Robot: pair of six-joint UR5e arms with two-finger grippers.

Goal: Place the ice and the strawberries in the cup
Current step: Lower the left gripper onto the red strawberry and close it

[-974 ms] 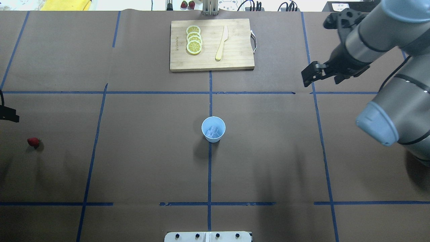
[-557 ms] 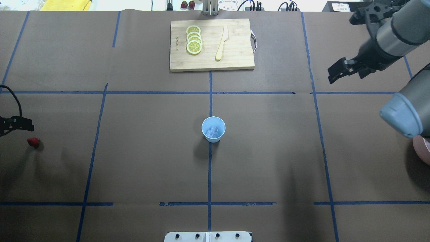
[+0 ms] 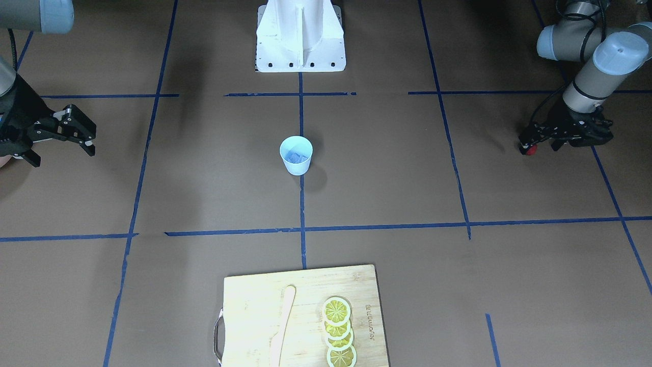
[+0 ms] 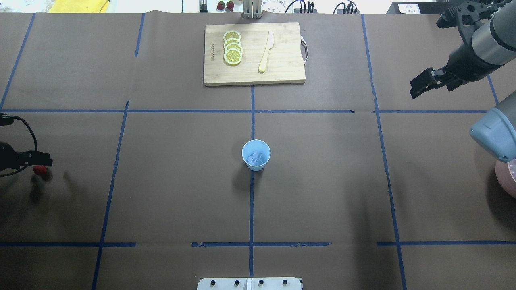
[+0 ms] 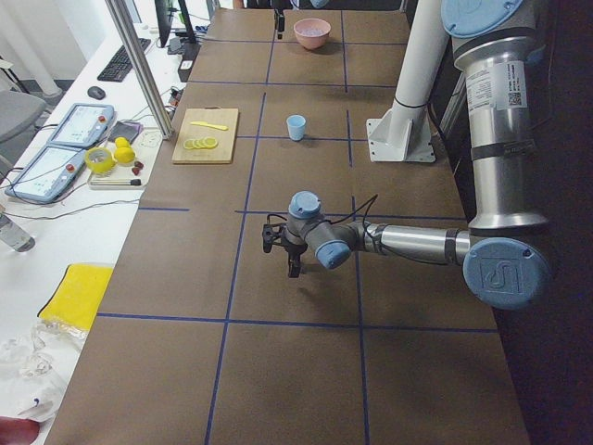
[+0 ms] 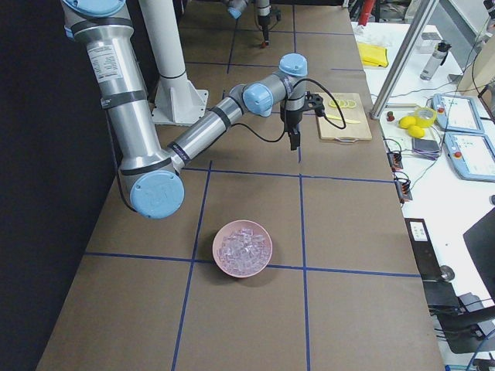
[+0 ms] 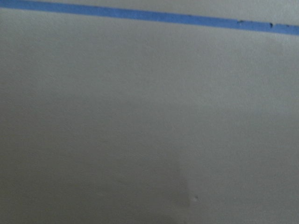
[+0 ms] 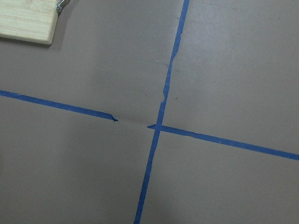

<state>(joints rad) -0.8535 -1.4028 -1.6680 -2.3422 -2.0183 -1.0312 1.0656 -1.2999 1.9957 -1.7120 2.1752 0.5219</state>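
It's too early to close my left gripper on the strawberry. My open fingers are still too high over the table (image 3: 538,161), so I need to lower them until they are on both sides of its red body (image 3: 532,150).
The light-blue cup (image 4: 256,155) stands at the table's centre with pale ice (image 4: 256,158) lumps inside; it also shows in the front view (image 3: 296,155). A small red strawberry (image 4: 39,170) lies on the table at the far left. My left gripper (image 4: 40,160) hangs near it, open. The berry still rests on the paper. My right gripper (image 4: 417,89) is open and holds nothing, high over the far right. Both wrist views show only brown paper and blue tape, besides a corner of the cutting board in the right one.
A wooden cutting board (image 4: 282,60) at the back centre holds lemon slices (image 4: 232,47) and a wooden knife (image 4: 266,51). A pink bowl (image 6: 224,267) of ice sits near the table's right edge. The robot base (image 4: 250,283) is at the front centre.
My left gripper has come in from the left edge and moved toward the strawberry. The right arm has pulled back toward the right edge, which uncovers the pink bowl.
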